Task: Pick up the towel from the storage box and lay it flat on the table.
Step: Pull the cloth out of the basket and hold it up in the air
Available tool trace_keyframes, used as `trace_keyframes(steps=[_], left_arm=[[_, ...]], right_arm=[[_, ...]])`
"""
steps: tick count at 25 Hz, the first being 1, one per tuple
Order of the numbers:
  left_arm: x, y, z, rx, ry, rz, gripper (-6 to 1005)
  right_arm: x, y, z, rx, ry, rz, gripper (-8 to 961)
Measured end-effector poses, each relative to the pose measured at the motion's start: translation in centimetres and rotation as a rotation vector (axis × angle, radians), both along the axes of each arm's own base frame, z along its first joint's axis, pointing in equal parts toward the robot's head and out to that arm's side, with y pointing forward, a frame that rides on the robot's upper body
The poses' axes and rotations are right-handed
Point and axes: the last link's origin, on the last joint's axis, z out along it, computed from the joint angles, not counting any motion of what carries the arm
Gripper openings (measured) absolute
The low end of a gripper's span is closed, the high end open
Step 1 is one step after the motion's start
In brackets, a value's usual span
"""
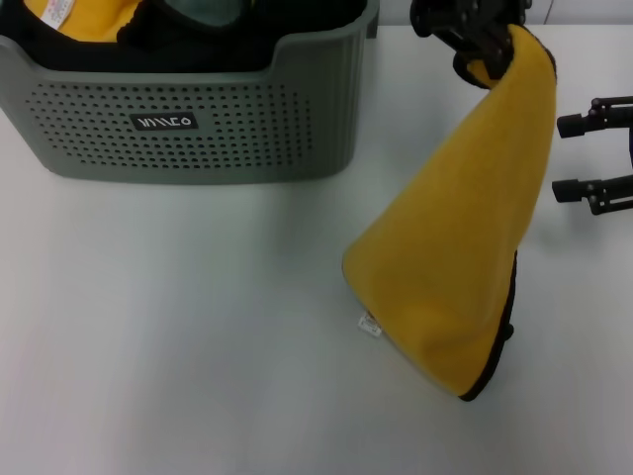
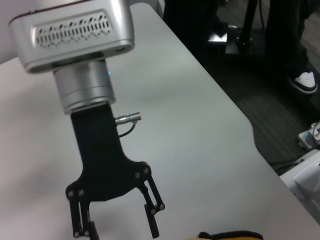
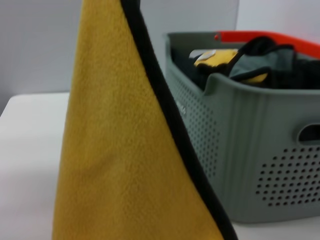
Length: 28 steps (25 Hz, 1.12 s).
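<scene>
Both fingers of my right gripper stop short of the towel's yellow side, so I should lower the gripper about 1 cm first, before closing on the towel.
The mustard-yellow towel (image 1: pixel 465 228) with black edging hangs in a cone to the right of the storage box (image 1: pixel 198 139). My left gripper (image 1: pixel 485 49) is shut on its top corner, well above the white table (image 1: pixel 178 327). A small white tag (image 1: pixel 369 325) shows at the towel's lower edge, which reaches down close to the tabletop. My right gripper (image 1: pixel 569 156) stands open just right of the towel, empty. The left wrist view shows that open right gripper (image 2: pixel 117 230) and a sliver of towel (image 2: pixel 230 235). In the right wrist view the towel (image 3: pixel 115 150) hangs in front of the box (image 3: pixel 240 150).
The box holds another yellow cloth with a white label (image 1: pixel 74 15) and black fabric (image 1: pixel 148 30). An orange-red edge (image 3: pixel 270 36) shows behind the box. The table's right edge (image 2: pixel 250 130) drops to dark floor with cables and stands.
</scene>
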Motion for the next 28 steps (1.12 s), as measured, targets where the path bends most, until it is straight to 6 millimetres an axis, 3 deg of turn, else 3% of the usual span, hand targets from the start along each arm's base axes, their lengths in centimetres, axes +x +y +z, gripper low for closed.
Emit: trace_keyframes(steps=[11, 21, 28], left_arm=[[1.3, -0.7, -0.8, -0.023, 0.022, -0.006, 23], [1.9, -1.3, -1.8, -0.066, 0.04, -0.003, 24], [2.4, -1.4, -1.8, -0.064, 0.038, -0.015, 24]], right_arm=[[-1.4, 0.2, -0.8, -0.11, -0.133, 0.096, 766], [-3.0, 1.5, 0.1, -0.123, -0.228, 0.173, 767], [-3.8, 1.1, -1.1, -0.221, -0.307, 0.219, 748]])
